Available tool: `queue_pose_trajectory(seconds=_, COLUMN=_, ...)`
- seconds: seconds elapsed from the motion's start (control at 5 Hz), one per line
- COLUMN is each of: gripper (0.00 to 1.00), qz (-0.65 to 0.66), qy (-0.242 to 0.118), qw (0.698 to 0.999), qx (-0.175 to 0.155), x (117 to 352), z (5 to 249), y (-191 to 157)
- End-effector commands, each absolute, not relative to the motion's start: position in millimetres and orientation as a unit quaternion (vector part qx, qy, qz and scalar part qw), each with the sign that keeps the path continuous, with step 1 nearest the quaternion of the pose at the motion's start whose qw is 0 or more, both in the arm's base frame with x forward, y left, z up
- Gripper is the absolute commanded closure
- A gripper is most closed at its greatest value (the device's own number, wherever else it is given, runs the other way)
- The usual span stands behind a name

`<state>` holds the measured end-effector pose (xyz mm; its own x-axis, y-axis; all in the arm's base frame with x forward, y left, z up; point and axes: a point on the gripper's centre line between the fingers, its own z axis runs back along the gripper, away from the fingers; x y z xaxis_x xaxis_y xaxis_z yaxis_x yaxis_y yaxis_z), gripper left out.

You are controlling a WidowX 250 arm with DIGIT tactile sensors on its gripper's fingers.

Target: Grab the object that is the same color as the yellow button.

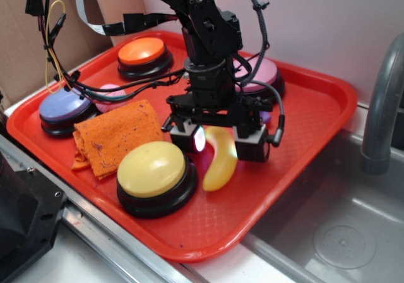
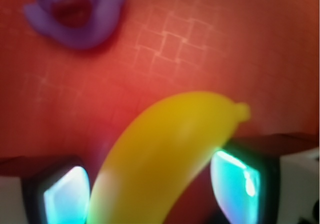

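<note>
My gripper closes now, since my fingers are beside the banana, low over the red tray. Closing now would catch the yellow toy banana [image 1: 221,160].
A glossy yellow toy banana [image 1: 221,160] lies on the red tray [image 1: 303,119], just right of the yellow button [image 1: 151,168] with its pale dome and black base. My gripper [image 1: 221,145] is lowered over the banana, one finger on each side of it. In the wrist view the banana [image 2: 170,139] runs diagonally between the glowing pads [image 2: 65,196], which stand wide apart and very close to its sides. The jaws look open around it, and the banana rests on the tray.
An orange cloth [image 1: 117,138] lies left of the yellow button. Orange [image 1: 142,50], purple [image 1: 64,106] and pink [image 1: 268,74] buttons ring the tray's back. A purple toy [image 2: 75,14] sits beyond the banana. A sink [image 1: 353,232] and faucet [image 1: 385,106] are at right.
</note>
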<state>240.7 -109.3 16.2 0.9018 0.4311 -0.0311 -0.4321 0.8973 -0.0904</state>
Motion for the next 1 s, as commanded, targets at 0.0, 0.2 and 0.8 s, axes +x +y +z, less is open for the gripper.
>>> queue_pose_trajectory(seconds=0.0, gripper=1.00, qz=0.220, qy=-0.022, qw=0.973, qx=-0.069, x=251.6, z=21.5, y=-104.2)
queue_pose_trajectory(seconds=0.2, gripper=1.00, qz=0.218, qy=-0.027, qw=0.973, qx=-0.071, x=252.7, z=24.2, y=-101.9)
queue_pose_trajectory(seconds=0.8, gripper=1.00, qz=0.154, qy=-0.031, qw=0.986, qx=-0.055, x=272.9, z=117.7, y=-67.8)
